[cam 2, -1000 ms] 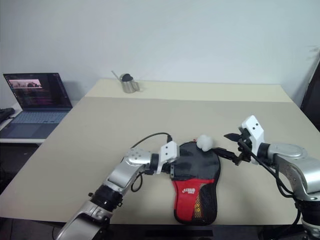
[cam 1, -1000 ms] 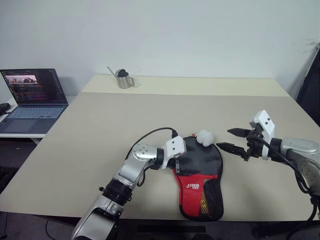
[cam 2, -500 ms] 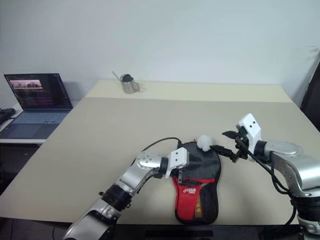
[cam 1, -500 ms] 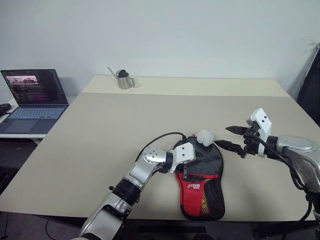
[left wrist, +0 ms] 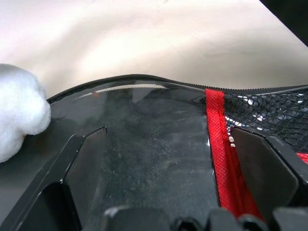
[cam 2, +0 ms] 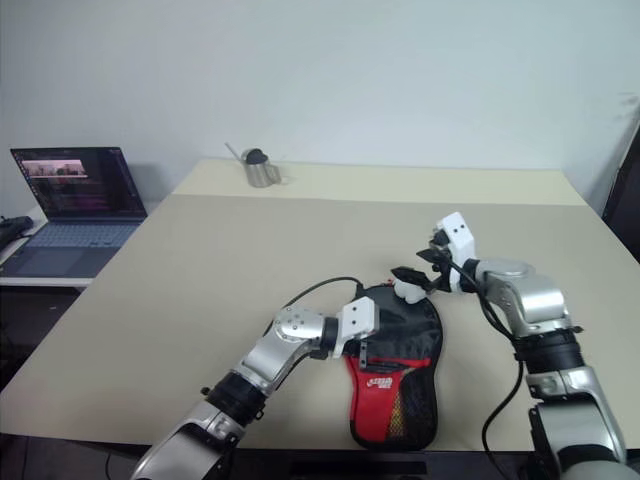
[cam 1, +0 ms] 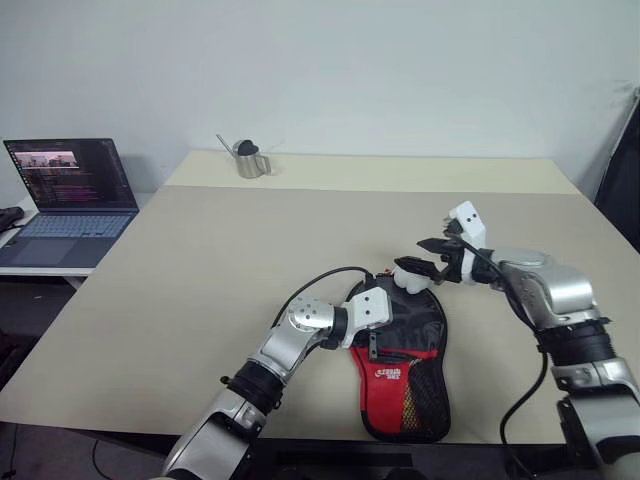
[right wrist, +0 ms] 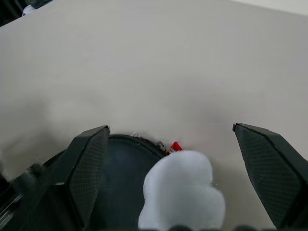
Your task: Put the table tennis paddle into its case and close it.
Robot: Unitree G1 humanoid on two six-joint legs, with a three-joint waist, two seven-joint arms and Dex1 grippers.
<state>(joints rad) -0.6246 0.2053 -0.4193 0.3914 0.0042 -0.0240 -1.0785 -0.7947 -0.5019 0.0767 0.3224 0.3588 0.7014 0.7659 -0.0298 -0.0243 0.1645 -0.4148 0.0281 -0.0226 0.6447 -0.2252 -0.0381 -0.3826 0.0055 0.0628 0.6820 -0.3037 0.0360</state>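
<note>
The fingers of my right gripper are still above the white puff (cam 1: 410, 277) (right wrist: 180, 192), so it is too early to close. Lowering comes first, then closing on the puff.
The case (cam 1: 398, 372), black fabric with a red logo panel and a mesh pocket, lies flat near the table's front edge. A white fluffy puff (cam 1: 410, 277) sits at its far rim, by the zipper edge (left wrist: 144, 86). My left gripper (left wrist: 168, 130) is open and lies low over the case's black round part, one finger (left wrist: 267, 168) beside the red seam. My right gripper (right wrist: 171, 127) is open at the far rim, its fingers on either side of the puff (right wrist: 180, 192) without touching it. The table tennis paddle is hidden.
The beige table (cam 1: 250, 240) stretches wide behind and to both sides of the case. A small metal watering can (cam 1: 247, 160) stands at the far left. An open laptop (cam 1: 70, 195) sits on a lower surface off the table's left side.
My right gripper has travelled left and forward, from beside the case to around the white puff. My left gripper slid a little further onto the case, then stayed still.
</note>
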